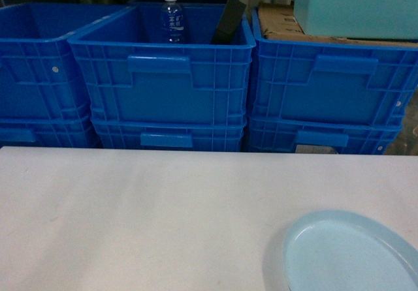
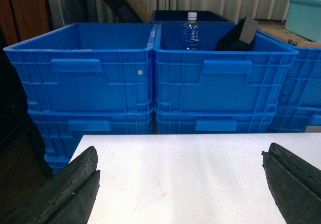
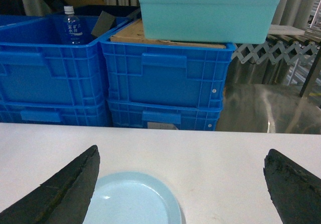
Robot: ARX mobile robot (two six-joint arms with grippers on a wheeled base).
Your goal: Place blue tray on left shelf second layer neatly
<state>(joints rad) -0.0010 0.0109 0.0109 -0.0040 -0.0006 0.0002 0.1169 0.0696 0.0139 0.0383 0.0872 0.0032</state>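
Note:
My right gripper takes hold of the blue tray (image 3: 133, 201) by its rim (image 3: 176, 204) next, to place it neatly on the left shelf second layer.
The blue tray (image 1: 349, 255), a pale round dish with a raised rim, lies flat on the white table (image 1: 144, 219) at the front right. In the right wrist view the blue tray (image 3: 133, 201) sits low between the fingers, close to the left one, and my right gripper (image 3: 180, 176) is open above it, touching nothing. My left gripper (image 2: 180, 171) is open over bare table with nothing between its fingers. Neither gripper appears in the head view. The left shelf second layer is out of view.
Stacked royal-blue crates (image 1: 163, 82) stand in a row behind the table's far edge. The middle crate holds a water bottle (image 1: 172, 17) and a black object (image 1: 228, 20). A pale teal box (image 1: 356, 7) rests on cardboard on the right crate. Shiny metal surfaces (image 3: 266, 106) lie at the far right.

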